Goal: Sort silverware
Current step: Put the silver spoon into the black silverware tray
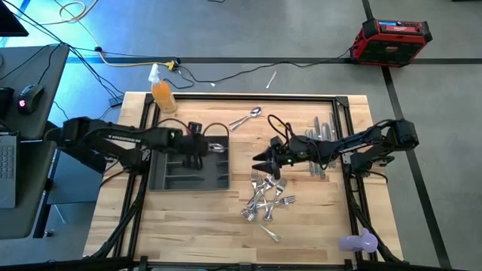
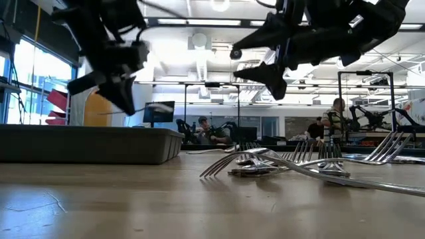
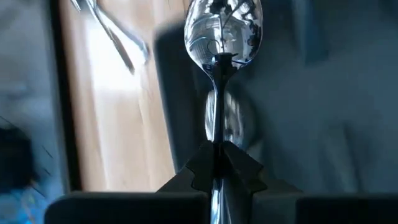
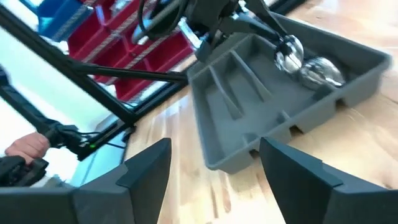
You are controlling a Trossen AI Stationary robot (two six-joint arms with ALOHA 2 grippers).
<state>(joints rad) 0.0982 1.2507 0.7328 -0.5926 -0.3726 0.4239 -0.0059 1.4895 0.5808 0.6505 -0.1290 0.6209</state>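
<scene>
The held spoon's bowl (image 3: 224,31) is hanging high above the tray's spoon (image 3: 234,119), so my left gripper should keep holding the held spoon until I lower it.
A dark grey compartmented tray (image 1: 173,181) stands left of the table's middle. My left gripper (image 1: 202,144) is over its far right part, shut on a shiny spoon (image 3: 222,37) whose bowl points toward the table's right edge. Another spoon (image 4: 321,71) lies in the tray just beneath it. My right gripper (image 1: 262,161) hangs open right of the tray with nothing between its fingers (image 4: 149,171). It is above the far end of a heap of forks (image 1: 267,199) lying on the wood. My left gripper pinches the spoon's handle (image 3: 215,134) between its two shut fingers, a little way behind the bowl. The fingers slant down from the table's left side and lie along the handle. The bowl (image 4: 289,53) sticks out ahead of the fingertips, over the tray's far right compartment.
Two spoons (image 1: 248,118) lie on the wood beyond the tray, and a row of knives (image 1: 322,134) lies under the right arm. An orange bottle (image 1: 163,94) stands at the far left corner and a purple object (image 1: 360,242) at the near right. Black frame rails (image 1: 348,120) border the table.
</scene>
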